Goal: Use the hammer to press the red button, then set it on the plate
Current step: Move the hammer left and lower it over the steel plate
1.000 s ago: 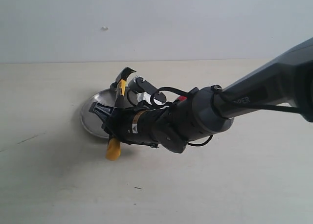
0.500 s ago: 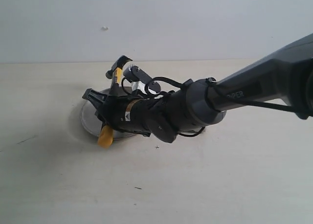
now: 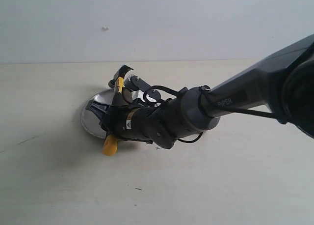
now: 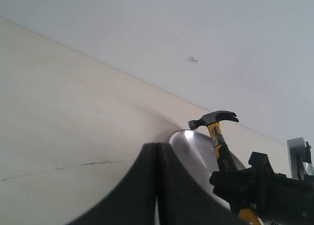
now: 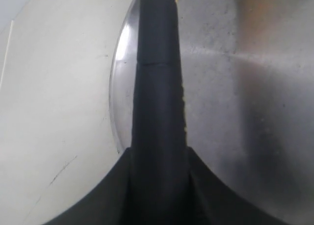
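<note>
I should open my right gripper now, because the black handle (image 5: 158, 87) is down over the silver plate's rim (image 5: 116, 72) and the hammer would rest there.
The hammer (image 3: 119, 87) stands tilted over the plate (image 3: 92, 118), dark head up and yellow end (image 3: 109, 145) hanging past the plate's near rim. My right gripper (image 3: 111, 121) is shut on its black handle (image 5: 158, 87), with the brushed silver plate (image 5: 235, 87) right beneath. The left wrist view shows the hammer head (image 4: 214, 119) above the plate (image 4: 192, 145). My left gripper (image 4: 157, 147) is shut with nothing in it, well away from the plate. The red button is hidden behind the right arm.
The right arm (image 3: 235, 99) stretches across the pale table (image 3: 59, 185) from the right. A plain wall (image 3: 157, 23) rises behind the table's far edge.
The right gripper carried the hammer leftward over the plate, then dipped slightly lower. It has held the handle throughout.
</note>
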You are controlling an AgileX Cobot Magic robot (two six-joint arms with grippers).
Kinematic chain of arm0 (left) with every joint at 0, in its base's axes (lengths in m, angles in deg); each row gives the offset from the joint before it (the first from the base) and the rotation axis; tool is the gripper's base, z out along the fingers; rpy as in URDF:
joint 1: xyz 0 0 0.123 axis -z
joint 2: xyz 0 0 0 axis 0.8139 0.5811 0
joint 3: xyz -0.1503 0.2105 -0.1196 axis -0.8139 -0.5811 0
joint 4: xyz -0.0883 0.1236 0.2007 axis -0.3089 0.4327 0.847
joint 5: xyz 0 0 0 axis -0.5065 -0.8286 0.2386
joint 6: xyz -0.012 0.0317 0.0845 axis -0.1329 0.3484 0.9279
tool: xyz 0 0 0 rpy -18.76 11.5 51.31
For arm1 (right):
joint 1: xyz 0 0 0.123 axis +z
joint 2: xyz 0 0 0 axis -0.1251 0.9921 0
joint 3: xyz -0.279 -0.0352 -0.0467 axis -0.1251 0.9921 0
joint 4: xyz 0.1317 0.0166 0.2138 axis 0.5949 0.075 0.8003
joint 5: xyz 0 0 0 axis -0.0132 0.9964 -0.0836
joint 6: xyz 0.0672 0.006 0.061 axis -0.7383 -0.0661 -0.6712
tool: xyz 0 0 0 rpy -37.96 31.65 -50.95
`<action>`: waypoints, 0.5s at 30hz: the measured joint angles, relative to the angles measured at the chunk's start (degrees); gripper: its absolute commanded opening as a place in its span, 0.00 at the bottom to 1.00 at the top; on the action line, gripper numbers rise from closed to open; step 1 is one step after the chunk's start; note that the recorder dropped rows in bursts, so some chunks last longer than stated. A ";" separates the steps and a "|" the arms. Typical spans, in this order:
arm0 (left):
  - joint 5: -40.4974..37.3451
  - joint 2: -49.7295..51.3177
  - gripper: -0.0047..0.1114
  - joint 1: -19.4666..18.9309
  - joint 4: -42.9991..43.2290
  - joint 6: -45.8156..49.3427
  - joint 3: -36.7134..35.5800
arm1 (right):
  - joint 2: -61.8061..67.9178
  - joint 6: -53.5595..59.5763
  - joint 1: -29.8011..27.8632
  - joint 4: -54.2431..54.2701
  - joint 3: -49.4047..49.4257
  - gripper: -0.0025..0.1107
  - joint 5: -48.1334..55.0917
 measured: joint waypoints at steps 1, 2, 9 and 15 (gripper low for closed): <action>0.00 0.00 0.04 0.00 0.00 0.00 0.00 | 0.13 0.09 0.00 0.00 -0.08 0.04 -0.10; 0.00 0.00 0.04 0.00 0.00 0.00 0.00 | 0.28 0.09 -0.11 0.00 -0.12 0.06 -0.13; 0.00 0.00 0.04 0.00 0.00 0.00 0.00 | 0.48 0.23 -0.19 0.71 -0.12 0.21 -0.34; 0.00 0.00 0.04 0.00 0.00 0.00 0.00 | 0.48 0.23 -0.19 1.06 -0.12 0.37 -0.23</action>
